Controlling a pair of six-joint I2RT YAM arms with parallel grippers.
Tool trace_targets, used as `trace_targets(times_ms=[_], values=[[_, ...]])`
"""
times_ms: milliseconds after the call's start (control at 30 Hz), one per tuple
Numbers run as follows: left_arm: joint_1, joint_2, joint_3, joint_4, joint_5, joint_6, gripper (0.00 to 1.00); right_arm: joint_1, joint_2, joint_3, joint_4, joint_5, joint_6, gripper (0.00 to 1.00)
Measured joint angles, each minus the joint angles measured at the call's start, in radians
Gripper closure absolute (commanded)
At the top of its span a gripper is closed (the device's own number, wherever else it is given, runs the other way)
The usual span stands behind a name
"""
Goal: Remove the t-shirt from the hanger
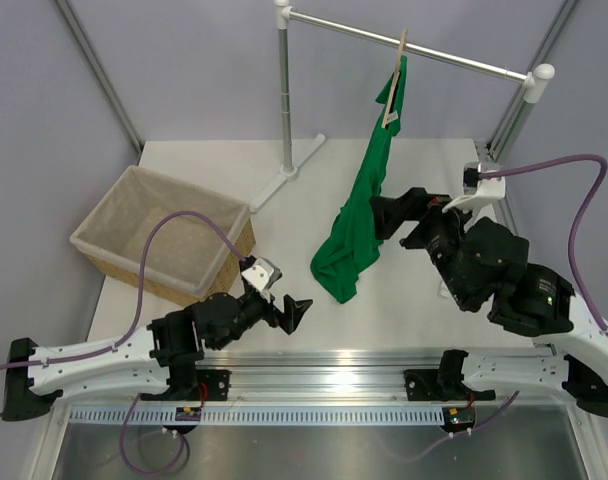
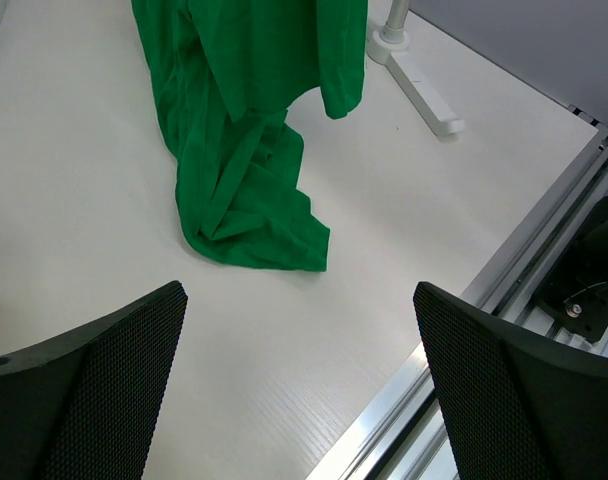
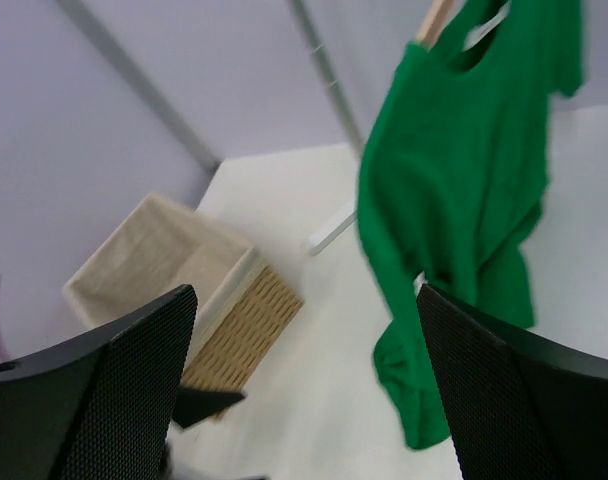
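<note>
I will next grip the green t-shirt [image 1: 369, 200] with my right gripper by the shoulder [image 1: 383, 136], with the hanger's arm inside the cloth. That lets me lift the shirt and the hanger off the rail together.
The green t-shirt [image 1: 369, 200] hangs from the pale wooden hanger [image 1: 395, 80] on the rail, and its lower end lies bunched on the table. My right gripper [image 1: 399, 225] is open and empty, just to the right of the hanging cloth at mid-height. Its wrist view shows the t-shirt [image 3: 454, 190] ahead and the hanger's end [image 3: 434, 18] at the top. My left gripper [image 1: 289, 308] is open and empty, low over the table, a little short of the bunched hem. In its wrist view the t-shirt [image 2: 244, 150] lies beyond the fingers [image 2: 104, 390].
A silver rail [image 1: 434, 52] on an upright post [image 1: 284, 90] carries the hanger; the post's white foot [image 2: 424, 85] rests on the table. A wicker basket [image 1: 119, 210] with a cloth liner stands at the left and also shows in the right wrist view [image 3: 244, 320]. The metal track [image 1: 334, 365] runs along the near edge.
</note>
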Motion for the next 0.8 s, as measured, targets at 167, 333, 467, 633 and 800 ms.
trace_targets(times_ms=[167,333,467,633,800], values=[[0.0,-0.006,0.0,0.0,-0.019,-0.008,0.01,-0.053,0.178,0.147,0.01,0.238,-0.111,0.07],[0.0,-0.012,0.0,0.0,-0.045,-0.019,0.01,-0.231,0.466,0.353,-0.063,0.225,-0.096,0.1],[0.0,-0.015,0.0,0.0,-0.059,-0.026,0.01,-0.253,0.708,0.574,-0.187,0.258,-0.064,0.24],[0.0,-0.014,0.0,-0.001,-0.064,-0.035,0.01,-0.28,0.852,0.682,-0.315,0.302,-0.008,0.38],[0.0,-0.015,0.0,-0.002,-0.064,-0.041,0.01,-0.288,0.925,0.732,-0.503,0.372,0.119,0.37]])
